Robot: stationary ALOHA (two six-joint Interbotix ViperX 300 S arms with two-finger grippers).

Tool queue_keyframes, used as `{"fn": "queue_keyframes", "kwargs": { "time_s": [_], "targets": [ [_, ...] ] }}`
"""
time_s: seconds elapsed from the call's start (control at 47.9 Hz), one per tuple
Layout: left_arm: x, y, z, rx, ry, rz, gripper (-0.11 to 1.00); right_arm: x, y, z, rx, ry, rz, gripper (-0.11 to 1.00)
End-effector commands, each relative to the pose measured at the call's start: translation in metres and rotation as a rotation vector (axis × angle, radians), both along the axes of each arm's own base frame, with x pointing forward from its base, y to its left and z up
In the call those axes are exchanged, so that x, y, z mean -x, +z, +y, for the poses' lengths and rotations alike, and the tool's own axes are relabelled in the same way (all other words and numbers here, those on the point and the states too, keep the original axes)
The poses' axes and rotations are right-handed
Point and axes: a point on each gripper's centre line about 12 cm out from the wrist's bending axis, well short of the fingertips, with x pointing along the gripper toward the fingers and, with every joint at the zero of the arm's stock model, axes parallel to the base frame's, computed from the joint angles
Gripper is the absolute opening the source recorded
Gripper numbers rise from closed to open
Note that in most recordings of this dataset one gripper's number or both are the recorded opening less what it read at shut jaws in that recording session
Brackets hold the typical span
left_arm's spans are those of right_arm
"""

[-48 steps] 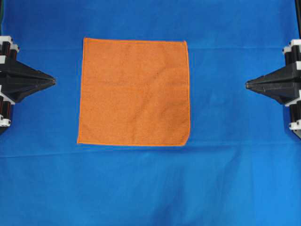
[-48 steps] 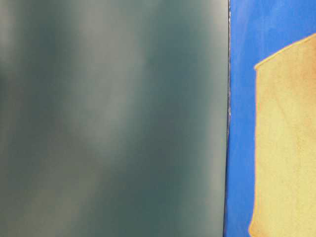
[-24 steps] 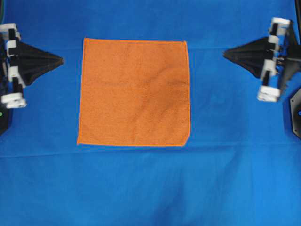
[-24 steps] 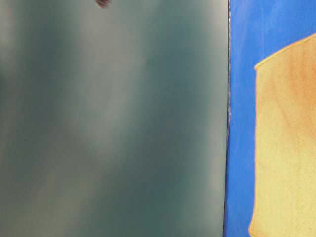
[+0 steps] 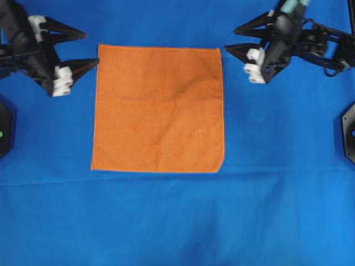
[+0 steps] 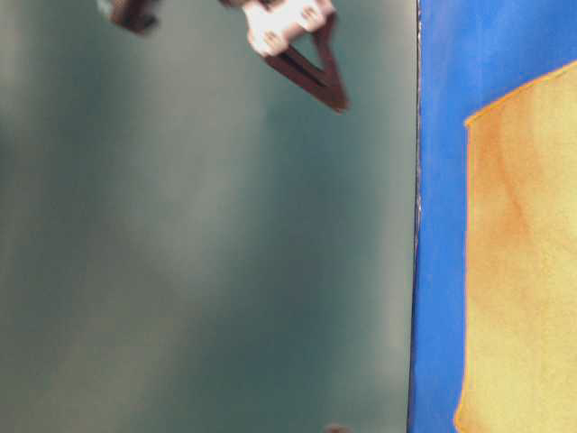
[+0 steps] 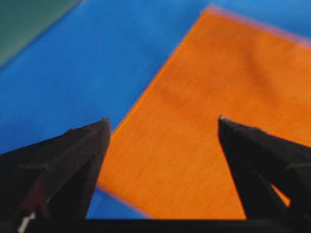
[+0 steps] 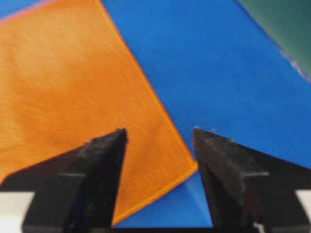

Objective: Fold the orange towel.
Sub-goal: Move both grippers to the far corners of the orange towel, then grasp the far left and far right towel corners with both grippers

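Observation:
I will fold the orange towel (image 5: 158, 108), and for that my left gripper will next take hold of the towel by its hemmed corner (image 5: 102, 48).
The orange towel (image 5: 158, 108) lies flat and unfolded on the blue table cloth (image 5: 177, 221). My left gripper (image 5: 92, 47) is open beside the towel's far left corner, one fingertip reaching the towel's left edge. My right gripper (image 5: 229, 39) is open just right of the far right corner. In the left wrist view the left gripper (image 7: 163, 120) has wide jaws with the towel (image 7: 218, 97) below and between them. In the right wrist view the right gripper (image 8: 159, 130) frames a corner of the towel (image 8: 73, 87). Neither gripper holds anything.
Dark arm bases sit at the left edge (image 5: 4, 130) and the right edge (image 5: 348, 130) of the overhead view. The table-level view is mostly a blurred grey-green surface (image 6: 180, 253), with two dark gripper fingers (image 6: 311, 72) at its top and a fingertip at its bottom edge.
Both grippers were shut at the table's sides. They have swung down and inward to the towel's far corners and opened. The towel has not moved.

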Motion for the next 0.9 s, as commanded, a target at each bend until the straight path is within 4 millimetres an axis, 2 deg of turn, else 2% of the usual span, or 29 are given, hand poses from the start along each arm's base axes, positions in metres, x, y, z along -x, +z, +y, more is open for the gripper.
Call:
{"fn": "queue_keyframes", "kwargs": {
  "time_s": [0.0, 0.146, 0.334, 0.481, 0.606, 0.69, 0.752, 0.815, 0.878],
  "targets": [
    [-0.007, -0.01, 0.013, 0.0, 0.031, 0.007, 0.9, -0.012, -0.008, -0.013, -0.005, -0.016, 0.013, 0.58],
    [-0.012, -0.037, 0.029, 0.018, 0.075, 0.043, 0.9, -0.024, -0.037, -0.025, -0.032, -0.027, 0.075, 0.58],
    [-0.014, -0.068, 0.049, 0.049, 0.126, 0.098, 0.9, -0.025, -0.068, -0.036, -0.065, -0.053, 0.133, 0.58],
    [-0.017, -0.085, 0.058, 0.065, 0.139, 0.144, 0.88, -0.024, -0.083, -0.039, -0.075, -0.06, 0.15, 0.58],
    [-0.016, -0.095, 0.067, 0.082, 0.163, 0.167, 0.84, -0.022, -0.086, -0.042, -0.08, -0.071, 0.154, 0.57],
    [-0.016, -0.098, 0.068, 0.081, 0.16, 0.18, 0.75, -0.022, -0.087, -0.043, -0.079, -0.072, 0.154, 0.55],
    [-0.017, -0.099, 0.067, 0.083, 0.157, 0.184, 0.6, -0.022, -0.087, -0.043, -0.077, -0.071, 0.154, 0.49],
    [-0.016, -0.1, 0.066, 0.087, 0.154, 0.192, 0.44, -0.021, -0.088, -0.042, -0.079, -0.07, 0.158, 0.36],
    [-0.016, -0.101, 0.065, 0.087, 0.149, 0.198, 0.29, -0.02, -0.089, -0.042, -0.079, -0.069, 0.161, 0.16]
  ]
}}
